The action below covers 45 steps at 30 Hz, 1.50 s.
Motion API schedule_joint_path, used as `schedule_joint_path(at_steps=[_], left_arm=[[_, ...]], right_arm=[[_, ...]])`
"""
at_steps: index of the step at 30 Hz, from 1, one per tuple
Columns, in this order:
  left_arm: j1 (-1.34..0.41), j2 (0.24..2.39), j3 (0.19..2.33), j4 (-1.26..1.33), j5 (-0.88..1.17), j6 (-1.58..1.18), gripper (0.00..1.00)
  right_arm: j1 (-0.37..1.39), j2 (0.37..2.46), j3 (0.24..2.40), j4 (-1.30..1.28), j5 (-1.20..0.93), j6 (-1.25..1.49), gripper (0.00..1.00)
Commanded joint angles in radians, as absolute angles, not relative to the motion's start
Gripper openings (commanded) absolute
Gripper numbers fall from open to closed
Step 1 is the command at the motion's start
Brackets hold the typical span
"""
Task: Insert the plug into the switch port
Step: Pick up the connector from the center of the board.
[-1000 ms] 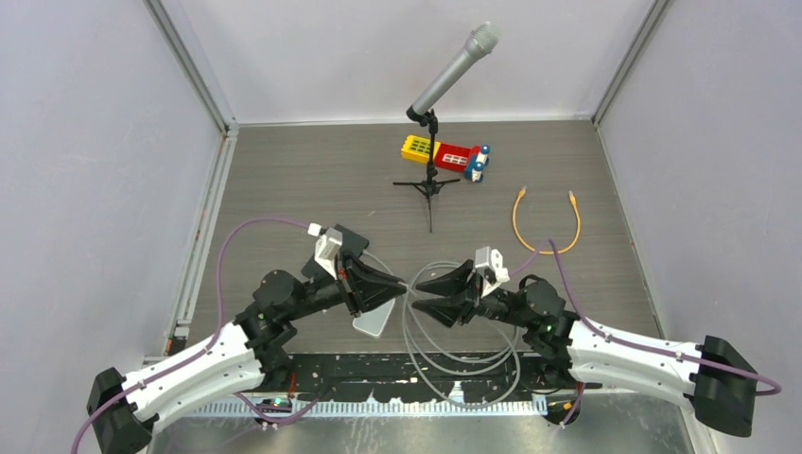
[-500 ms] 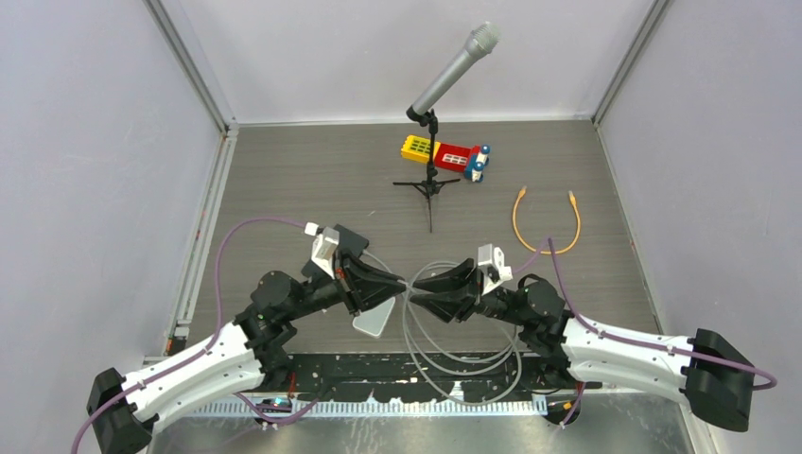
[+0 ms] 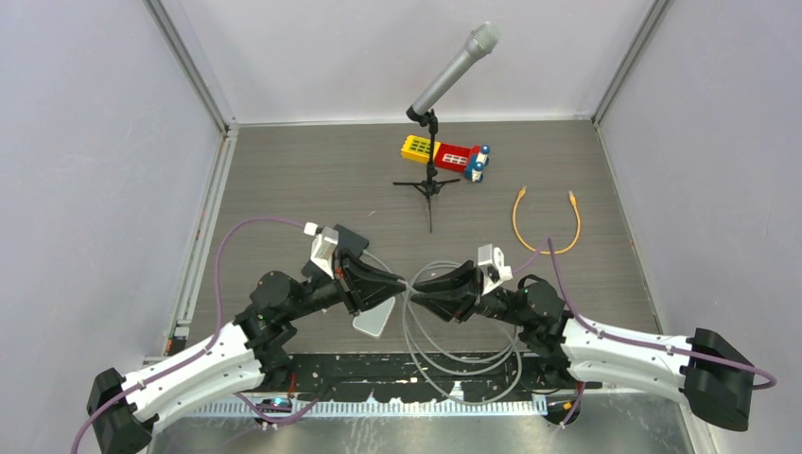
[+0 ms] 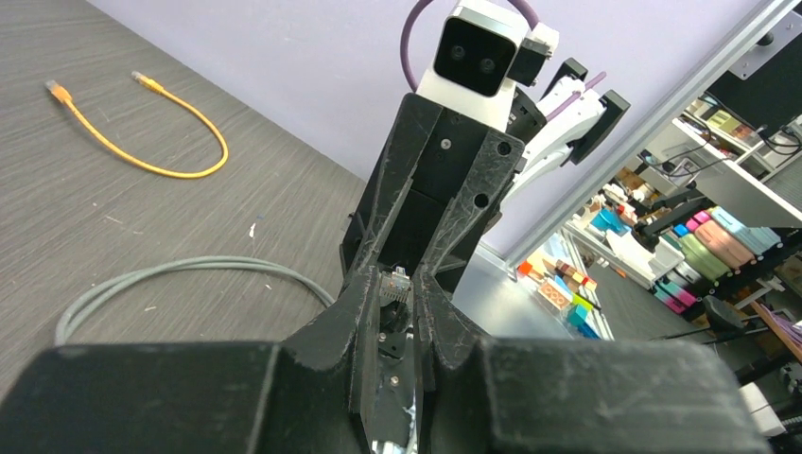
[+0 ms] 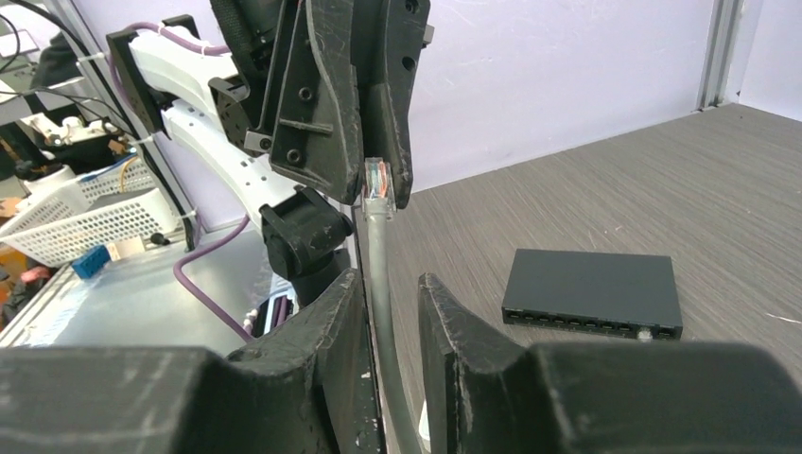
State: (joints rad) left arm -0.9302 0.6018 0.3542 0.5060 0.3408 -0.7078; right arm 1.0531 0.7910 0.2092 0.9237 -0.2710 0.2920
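Note:
My open right gripper, beside the grey cable point(image 5: 380, 280), would leave it with my left gripper.
My left gripper point(image 3: 401, 282) is shut on the clear plug point(image 4: 396, 284) of a grey cable point(image 3: 459, 352) and holds it above the table. The plug also shows in the right wrist view point(image 5: 377, 180), pinched in the left fingertips. My right gripper point(image 3: 418, 288) faces the left one tip to tip. Its fingers straddle the grey cable point(image 5: 378, 255) just below the plug, with a gap on one side. The dark switch point(image 5: 591, 293) lies flat on the table, its row of ports facing the right wrist camera. From above it lies under the left gripper point(image 3: 374, 320).
The grey cable's loops lie on the table near the front edge. An orange patch cable point(image 3: 546, 227) lies at the right. A microphone on a tripod point(image 3: 430, 180) and a red and yellow toy block point(image 3: 444, 154) stand at the back.
My right gripper's jaws have narrowed from half open to a small gap around the cable. The left gripper has kept still with the plug.

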Motion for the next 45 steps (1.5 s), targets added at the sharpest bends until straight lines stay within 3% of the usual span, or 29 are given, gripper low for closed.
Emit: schedule_joint_path(at_steps=[1,5,8,12,14,15,16,17,18,20,23,27,32,36,41,45], left_arm=[[-0.934,0.590,0.361,0.574,0.347,-0.724,0.00],[-0.934,0.593,0.362,0.575,0.348,-0.724,0.00],[-0.934,0.591,0.356,0.568,0.344,-0.724,0.00],[-0.934,0.567,0.341,0.552,0.311,-0.723,0.01],[-0.934,0.537,0.343,0.507,0.273,-0.718,0.17],[-0.934,0.521,0.349,0.469,0.245,-0.713,0.33],[-0.934,0.501,0.359,0.423,0.216,-0.704,0.56],[-0.934,0.479,0.374,0.337,0.183,-0.688,0.74],[-0.934,0.459,0.394,0.251,0.136,-0.673,0.82],[-0.934,0.429,0.447,0.088,0.026,-0.633,0.88],[-0.933,0.425,0.539,-0.175,-0.188,-0.615,0.88],[-0.932,0.515,0.602,-0.453,-0.411,-0.705,0.78],[-0.930,0.699,0.554,-0.454,-0.259,-0.738,0.58],[-0.940,0.839,0.526,-0.431,-0.218,-0.733,0.63],[-1.010,0.933,0.541,-0.438,-0.275,-0.735,0.72],[-1.058,0.938,0.523,-0.463,-0.329,-0.777,0.73]], right_arm=[[1.058,0.801,0.202,0.995,-0.259,0.295,0.32],[1.058,0.799,0.201,1.000,-0.261,0.296,0.22],[1.058,0.797,0.205,0.995,-0.257,0.304,0.02],[1.058,0.780,0.218,0.951,-0.258,0.305,0.01],[1.058,0.759,0.229,0.900,-0.261,0.297,0.00],[1.058,0.740,0.242,0.840,-0.259,0.284,0.00],[1.058,0.715,0.266,0.753,-0.248,0.266,0.00],[1.058,0.688,0.293,0.637,-0.236,0.240,0.00],[1.058,0.668,0.327,0.529,-0.222,0.222,0.00],[1.057,0.645,0.390,0.272,-0.176,0.201,0.01],[1.057,0.652,0.477,0.006,-0.087,0.196,0.01],[1.058,0.737,0.545,-0.149,-0.069,0.201,0.00],[1.061,0.808,0.547,-0.143,0.092,0.250,0.01],[1.061,0.789,0.557,-0.147,0.172,0.248,0.00],[1.061,0.822,0.602,-0.219,0.044,0.212,0.01],[1.098,0.826,0.574,-0.199,0.056,0.213,0.00]])
